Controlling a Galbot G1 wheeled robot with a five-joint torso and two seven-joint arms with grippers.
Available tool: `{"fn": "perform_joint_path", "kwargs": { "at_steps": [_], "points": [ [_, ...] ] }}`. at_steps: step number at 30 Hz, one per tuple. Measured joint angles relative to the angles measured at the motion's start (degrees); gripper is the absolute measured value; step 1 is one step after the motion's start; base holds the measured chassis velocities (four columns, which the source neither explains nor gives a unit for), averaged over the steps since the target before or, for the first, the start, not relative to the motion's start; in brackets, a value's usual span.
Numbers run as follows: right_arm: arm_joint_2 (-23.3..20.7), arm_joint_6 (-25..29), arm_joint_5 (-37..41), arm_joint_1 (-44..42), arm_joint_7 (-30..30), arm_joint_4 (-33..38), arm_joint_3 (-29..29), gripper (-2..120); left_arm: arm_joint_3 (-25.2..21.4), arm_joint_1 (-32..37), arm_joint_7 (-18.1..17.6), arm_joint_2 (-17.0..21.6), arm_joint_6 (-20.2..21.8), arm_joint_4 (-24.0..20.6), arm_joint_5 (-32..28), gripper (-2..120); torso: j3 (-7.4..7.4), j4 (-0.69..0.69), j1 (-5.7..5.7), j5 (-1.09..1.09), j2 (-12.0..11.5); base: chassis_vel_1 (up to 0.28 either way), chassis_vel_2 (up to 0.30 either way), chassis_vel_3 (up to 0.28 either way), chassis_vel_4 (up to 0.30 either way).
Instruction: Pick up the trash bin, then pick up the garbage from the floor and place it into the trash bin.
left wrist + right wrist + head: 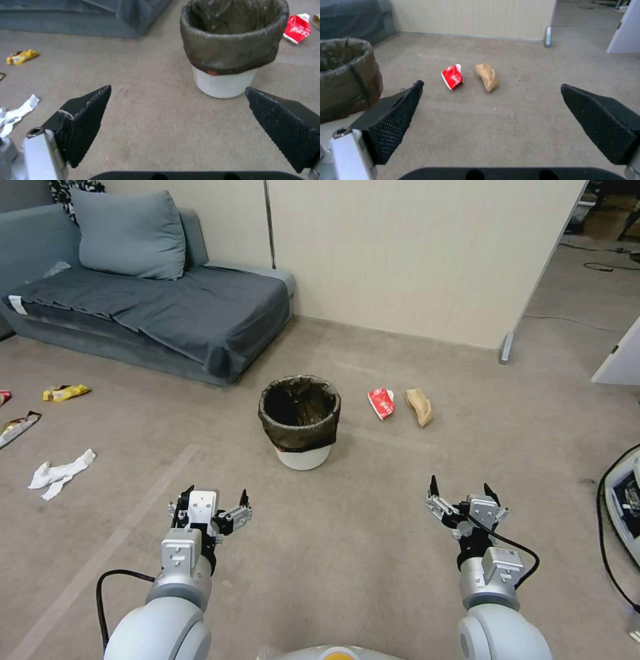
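Note:
I need to grab the trash bin by its bagged rim with my left gripper next, because the bin's round body (301, 440) is too wide for the fingers. Then I can pick the bin up.
The trash bin (300, 421), a small white bucket with a dark bag folded over its rim, stands upright on the carpet ahead; it also shows as trash bin (231, 47) and trash bin (343, 75). Garbage lies around it: a crumpled red-and-white cup (381, 403) (452, 76) (297, 28) and a tan paper bag (420, 407) (487, 76) to its right, a yellow wrapper (65, 392) (21, 56), a white tissue (60, 472) (15, 115) and another wrapper (17, 427) to its left. My left gripper (213, 499) (176, 100) is open, short of the bin. My right gripper (462, 490) (491, 95) is open, short of the cup.
A grey sofa (153, 307) with a cushion stands at the back left, a beige partition wall (413, 253) behind the bin. Cables (610, 540) and equipment lie at the right edge. Bare carpet lies between the grippers and the bin.

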Motion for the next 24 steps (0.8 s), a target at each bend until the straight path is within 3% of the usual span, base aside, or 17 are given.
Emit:
{"fn": "perform_joint_path", "kwargs": {
  "at_steps": [24],
  "points": [
    [-0.02,-0.76,0.99,0.26,-0.03,-0.79,-0.11,100,0.01,-0.14,0.2,0.18,-0.07,0.58,0.09,100,0.0,0.01,0.0,0.02,0.0,-0.168,0.163,0.173,-0.169]
  ]
}}
